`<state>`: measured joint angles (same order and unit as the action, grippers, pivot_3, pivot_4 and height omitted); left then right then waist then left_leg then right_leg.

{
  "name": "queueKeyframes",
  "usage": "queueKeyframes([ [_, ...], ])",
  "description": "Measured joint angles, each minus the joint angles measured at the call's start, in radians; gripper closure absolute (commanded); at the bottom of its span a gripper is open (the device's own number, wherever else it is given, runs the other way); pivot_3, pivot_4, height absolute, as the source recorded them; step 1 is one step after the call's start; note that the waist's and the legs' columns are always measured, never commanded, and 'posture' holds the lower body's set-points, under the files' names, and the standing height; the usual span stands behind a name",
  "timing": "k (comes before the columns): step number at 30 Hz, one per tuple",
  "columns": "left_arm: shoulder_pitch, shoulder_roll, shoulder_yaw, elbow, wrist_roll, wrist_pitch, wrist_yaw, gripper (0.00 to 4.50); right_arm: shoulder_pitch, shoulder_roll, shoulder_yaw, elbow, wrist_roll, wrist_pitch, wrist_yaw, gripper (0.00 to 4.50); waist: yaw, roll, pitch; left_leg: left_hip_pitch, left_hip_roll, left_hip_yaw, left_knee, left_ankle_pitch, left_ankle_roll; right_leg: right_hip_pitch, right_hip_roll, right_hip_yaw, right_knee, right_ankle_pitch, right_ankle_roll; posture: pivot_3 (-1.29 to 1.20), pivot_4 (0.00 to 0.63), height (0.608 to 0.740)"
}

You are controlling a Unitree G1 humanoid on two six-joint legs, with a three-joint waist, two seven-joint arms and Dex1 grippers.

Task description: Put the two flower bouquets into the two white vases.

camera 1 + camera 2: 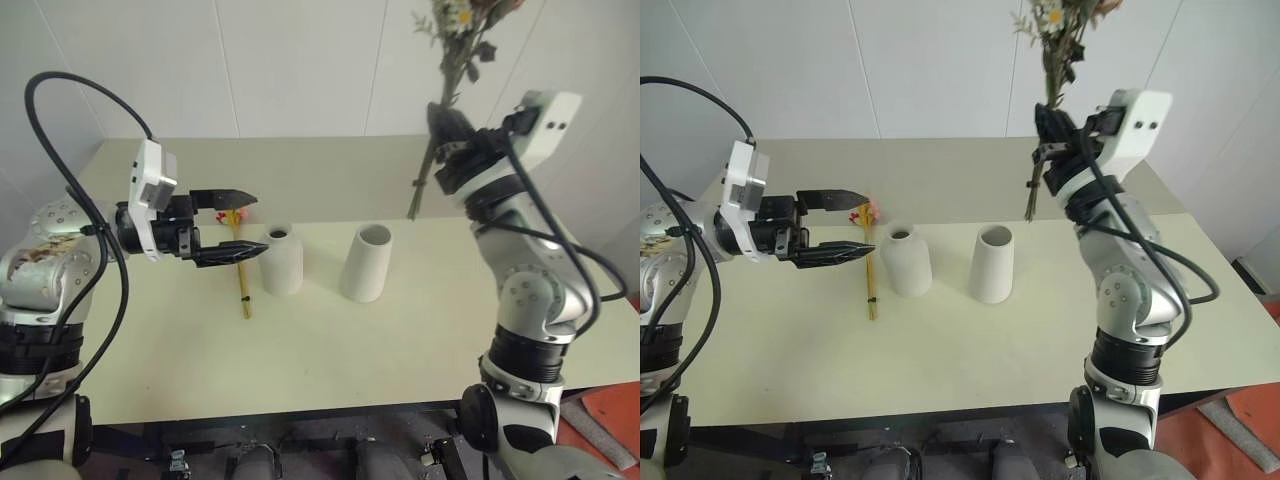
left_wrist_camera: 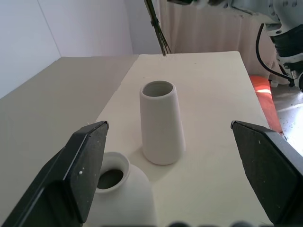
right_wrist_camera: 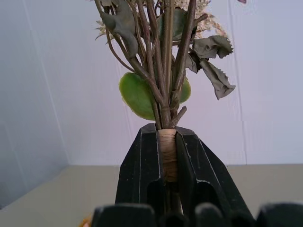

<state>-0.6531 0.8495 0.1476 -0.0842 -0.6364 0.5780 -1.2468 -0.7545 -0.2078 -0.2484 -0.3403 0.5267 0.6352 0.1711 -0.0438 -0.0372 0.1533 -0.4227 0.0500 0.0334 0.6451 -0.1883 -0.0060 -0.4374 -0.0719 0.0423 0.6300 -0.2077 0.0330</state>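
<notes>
My right gripper next lowers the bushier bouquet into the cylinder vase before releasing it, as its stem ends hang high beside the cylinder vase's opening [image 1: 375,235].
My right gripper [image 1: 450,135] is raised high at the right, shut on the wrapped stems of the bushier flower bouquet [image 3: 166,156]. Its leaves and blooms [image 1: 458,40] rise above the gripper and its stem ends hang down above the table. The slim yellow-orange bouquet [image 1: 241,280] lies flat on the table, just left of the short bottle-shaped white vase [image 1: 281,260]. The wide-mouthed cylinder vase [image 1: 366,262] stands upright to the right of it. My left gripper [image 1: 240,225] hovers open over the slim bouquet's bloom end, pointing toward the vases, holding nothing.
The table [image 1: 400,350] has a cream front half and a darker beige back half against a white wall. Its front edge runs well in front of the vases. An orange object [image 1: 615,410] lies on the floor at the right.
</notes>
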Motion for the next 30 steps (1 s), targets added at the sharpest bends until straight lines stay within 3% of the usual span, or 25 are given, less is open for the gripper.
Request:
queueKeyframes([
  [11, 0.04, 0.024, 0.03, -0.06, -0.038, 0.041, 0.038, 0.0, 0.009, 0.07, 0.086, 0.148, -0.076, -0.183, 0.034, 4.31, 0.001, 0.0, 0.0, 0.0, 0.0, 0.0, 0.0, 0.0, 0.0, 0.0, 0.0, 0.0, 0.0, 0.0, -0.001, 0.0, 0.15, 0.74],
  [22, 0.076, 0.049, 0.053, -0.086, -0.06, 0.06, 0.058, 0.0, 0.091, 0.108, 0.139, 0.153, -0.105, -0.215, 0.032, 4.31, 0.0, 0.0, 0.0, 0.0, 0.001, 0.0, 0.0, 0.0, 0.0, 0.0, 0.001, 0.0, 0.0, 0.0, -0.001, 0.0, 0.15, 0.74],
  [30, 0.081, 0.054, 0.054, -0.088, -0.071, 0.06, 0.06, 0.0, 0.228, 0.107, 0.161, 0.113, -0.147, -0.246, 0.029, 1.67, 0.001, 0.0, 0.0, 0.0, 0.001, 0.0, 0.0, 0.0, 0.0, -0.001, 0.001, 0.0, 0.0, 0.0, -0.001, 0.0, 0.15, 0.74],
])
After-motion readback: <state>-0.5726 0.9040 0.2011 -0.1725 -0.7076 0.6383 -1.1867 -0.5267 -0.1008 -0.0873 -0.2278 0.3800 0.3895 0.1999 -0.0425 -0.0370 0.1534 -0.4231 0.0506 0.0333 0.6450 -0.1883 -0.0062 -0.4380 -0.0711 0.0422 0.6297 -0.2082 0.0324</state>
